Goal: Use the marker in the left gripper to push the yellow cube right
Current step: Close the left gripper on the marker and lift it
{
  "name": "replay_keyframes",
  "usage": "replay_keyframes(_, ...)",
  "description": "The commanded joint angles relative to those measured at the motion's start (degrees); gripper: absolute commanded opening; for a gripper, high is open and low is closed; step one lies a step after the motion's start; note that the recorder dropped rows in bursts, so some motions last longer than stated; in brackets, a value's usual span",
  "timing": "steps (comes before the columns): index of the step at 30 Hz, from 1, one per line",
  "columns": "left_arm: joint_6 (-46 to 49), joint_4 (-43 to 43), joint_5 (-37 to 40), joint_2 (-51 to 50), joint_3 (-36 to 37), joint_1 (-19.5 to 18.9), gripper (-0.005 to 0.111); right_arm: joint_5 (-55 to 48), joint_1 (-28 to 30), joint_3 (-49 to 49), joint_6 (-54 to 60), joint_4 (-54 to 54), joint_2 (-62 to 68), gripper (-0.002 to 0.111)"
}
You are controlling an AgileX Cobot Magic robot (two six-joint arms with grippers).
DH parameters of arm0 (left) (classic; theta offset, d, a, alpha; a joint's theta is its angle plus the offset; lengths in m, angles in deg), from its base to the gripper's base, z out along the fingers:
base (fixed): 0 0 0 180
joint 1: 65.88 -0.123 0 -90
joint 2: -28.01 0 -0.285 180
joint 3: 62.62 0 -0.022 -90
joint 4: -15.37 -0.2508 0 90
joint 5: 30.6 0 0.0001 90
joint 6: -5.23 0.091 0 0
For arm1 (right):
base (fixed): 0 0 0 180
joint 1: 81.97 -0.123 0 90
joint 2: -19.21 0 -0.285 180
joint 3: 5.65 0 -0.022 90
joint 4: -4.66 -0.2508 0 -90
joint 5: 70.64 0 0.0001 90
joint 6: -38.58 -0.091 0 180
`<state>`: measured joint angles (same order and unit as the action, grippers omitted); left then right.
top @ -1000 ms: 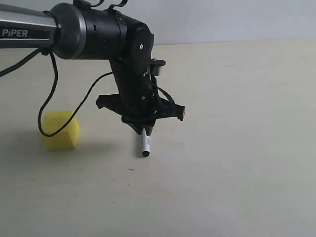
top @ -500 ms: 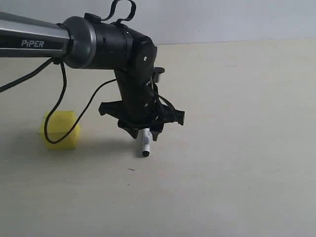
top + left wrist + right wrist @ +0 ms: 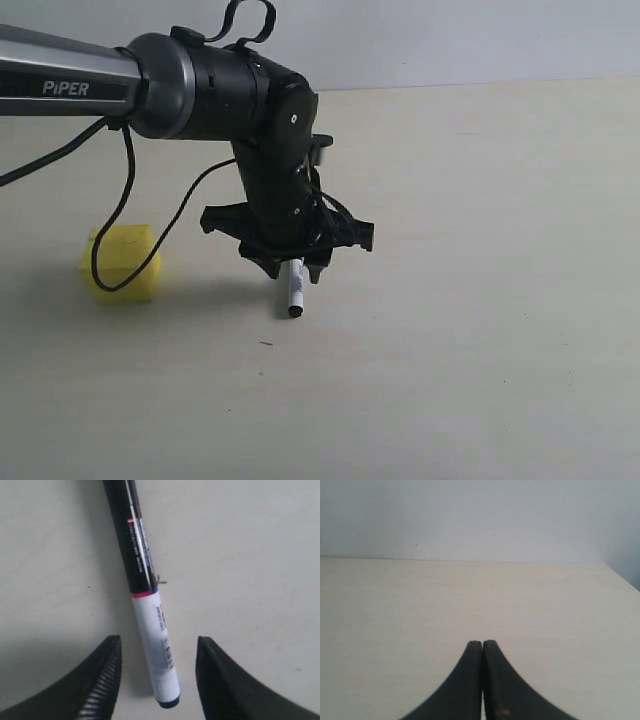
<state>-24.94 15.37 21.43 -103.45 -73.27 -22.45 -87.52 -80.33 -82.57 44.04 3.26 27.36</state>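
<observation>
My left gripper grabs the marker by its white body (image 3: 296, 287) next, to push the yellow cube (image 3: 120, 264).
The yellow cube (image 3: 120, 264) sits on the table at the left, with a loop of black cable hanging in front of it. My left gripper (image 3: 291, 268) hovers low over the table well to the right of the cube, its fingers spread. The marker (image 3: 294, 291) lies between them, black end toward the camera. In the left wrist view the marker (image 3: 148, 615) shows a gap to each finger of the left gripper (image 3: 159, 644), so neither finger touches it. My right gripper (image 3: 482, 643) is shut on nothing and does not show in the exterior view.
The beige table (image 3: 480, 300) stretches to the right and front of the arm. A pale wall (image 3: 450, 40) stands behind it. The left arm's black cable (image 3: 110, 190) droops from the arm down to the cube.
The left gripper's fingers have spread apart. The arm's wrist has come down slightly. The cube has stayed in place.
</observation>
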Motion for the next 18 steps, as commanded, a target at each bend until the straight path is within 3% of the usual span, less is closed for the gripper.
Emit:
replay_keyframes(1, -0.58, -0.31, -0.30, 0.07, -0.40, -0.18, 0.047, 0.70, 0.32, -0.30, 0.29, -0.15, -0.36, 0.000)
replay_keyframes(18, -0.73, -0.45, -0.30, -1.27, -0.27, -0.18, 0.047, 0.70, 0.32, -0.30, 0.29, -0.15, -0.36, 0.000)
